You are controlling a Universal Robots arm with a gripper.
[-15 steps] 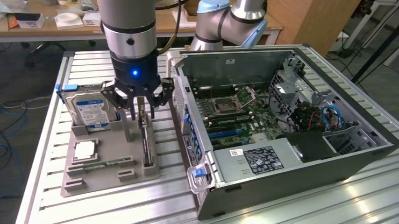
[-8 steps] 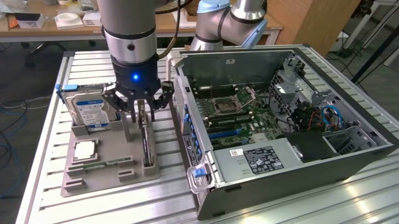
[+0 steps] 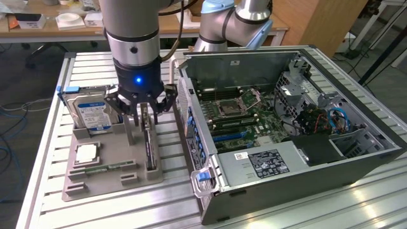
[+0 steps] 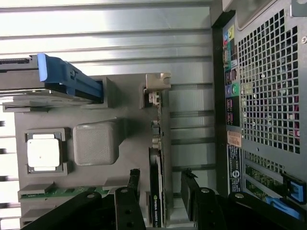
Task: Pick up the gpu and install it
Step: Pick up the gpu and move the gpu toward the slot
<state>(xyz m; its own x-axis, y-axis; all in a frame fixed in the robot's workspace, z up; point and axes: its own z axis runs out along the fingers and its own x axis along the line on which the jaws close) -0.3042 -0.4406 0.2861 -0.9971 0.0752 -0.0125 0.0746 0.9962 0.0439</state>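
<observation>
The GPU has bare components that stick out near its bracket. My gripper should grab the GPU next by its flat black cover [image 3: 150,150] at the other end of the GPU.
The gpu [image 3: 150,145] is a thin dark card standing on edge in a slot of the grey holder tray [image 3: 111,187], just to the exterior view's left of the open computer case [image 3: 299,157]. My gripper [image 3: 147,113] hangs right above the card's middle. In the wrist view the gpu [image 4: 158,139] runs lengthwise with its silver bracket [image 4: 156,87] at the far end. The gripper [image 4: 161,176] is open, with one fingertip on each side of the card and a small gap on both sides.
The tray also holds a hard drive [image 3: 92,112] with a blue-white label, a processor chip [image 3: 86,153], a green memory stick [image 3: 109,167] and a grey post [image 4: 96,143]. The case's motherboard [image 3: 245,117] lies exposed. A robot arm's base [image 3: 232,24] stands behind the case.
</observation>
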